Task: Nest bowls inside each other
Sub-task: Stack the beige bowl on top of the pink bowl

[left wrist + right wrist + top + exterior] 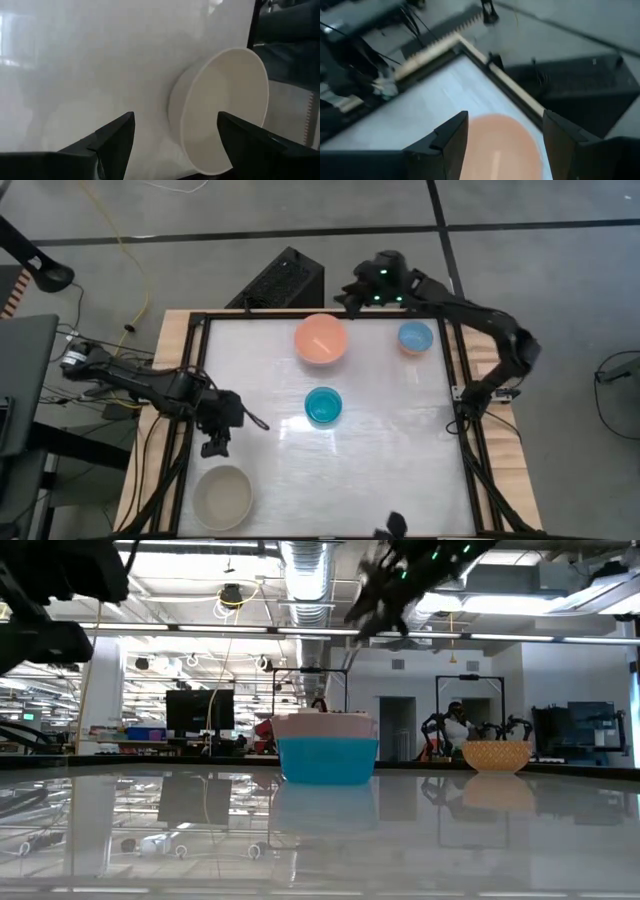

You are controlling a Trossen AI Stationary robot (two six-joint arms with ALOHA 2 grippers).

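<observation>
The left gripper grabs the grey-beige bowl by its rim point(222, 468) next, to nest it inside the salmon-pink bowl point(320, 338).
Four bowls rest on their bases on the white table, apart from each other. A salmon-pink bowl point(320, 338) point(500, 146) and a smaller light blue bowl with an orange outside point(415, 337) point(496, 755) stand at the far side. A teal-blue bowl point(323, 406) point(327, 760) is in the middle, and a grey-beige bowl point(222, 493) point(220, 110) at the near left. My left gripper point(214, 446) point(175, 132) hovers open just beyond the beige bowl. My right gripper point(348, 292) point(505, 135) is open, high above the far edge beside the salmon bowl.
A black frame point(458, 395) runs around the table. A black box point(285, 280) lies on the floor past the far edge. The table's near right and near middle point(390, 470) are bare.
</observation>
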